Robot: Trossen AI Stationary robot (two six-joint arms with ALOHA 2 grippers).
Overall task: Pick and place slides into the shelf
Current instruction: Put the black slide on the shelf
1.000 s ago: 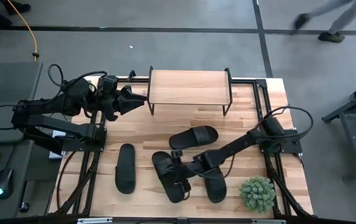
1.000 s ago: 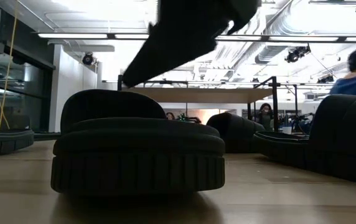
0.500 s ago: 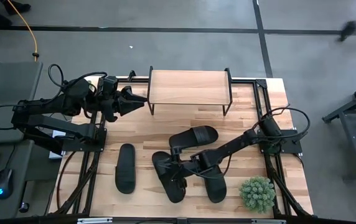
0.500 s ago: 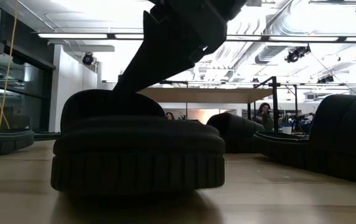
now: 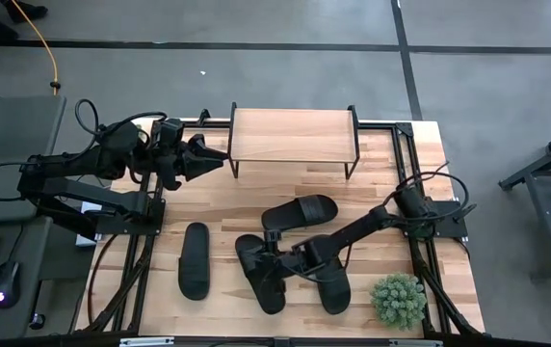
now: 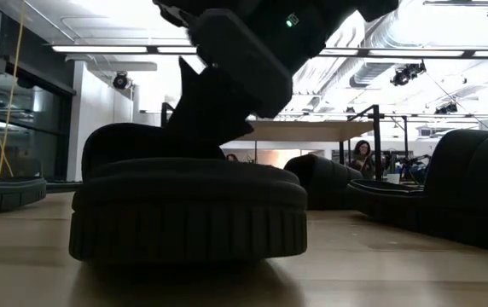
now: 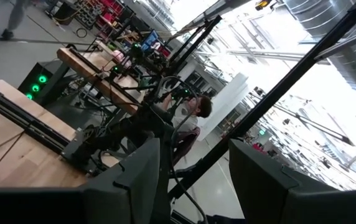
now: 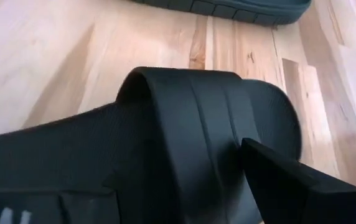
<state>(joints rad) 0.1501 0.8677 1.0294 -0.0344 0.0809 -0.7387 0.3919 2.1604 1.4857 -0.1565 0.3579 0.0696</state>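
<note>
The fingers of my right gripper straddle the strap's edge (image 8: 164,137), one over the footbed (image 8: 72,149), one outside, so it is time to close on the middle slide now.
Four black slides lie sole-down on the table in the high view: one at the left (image 5: 195,260), one in the middle (image 5: 259,275), one farther back (image 5: 301,212) and one to the right (image 5: 327,278). The shelf (image 5: 293,134) stands at the far edge on thin black legs. My right gripper (image 5: 275,253) is open and low over the middle slide's ribbed strap (image 8: 184,118), which fills the right wrist view; the low view shows it come down onto that strap (image 6: 142,141). My left gripper (image 5: 216,155) waits open beside the shelf's left legs. My right gripper comes at the middle slide's strap (image 8: 215,143) from above, slanting in from the table's right. One finger (image 8: 284,180) shows over the strap's edge. Whether the fingers touch the strap I cannot tell. The slide lies flat on the table.
A small green plant (image 5: 398,301) stands near the table's near right corner, close to the right slide. The right and far slides lie close around the right arm's forearm (image 5: 353,231). Bare wood shows between the left slide and the shelf.
My right gripper has come down and a little toward the far edge, from above the middle slide onto its strap. The slides have stayed where they were.
</note>
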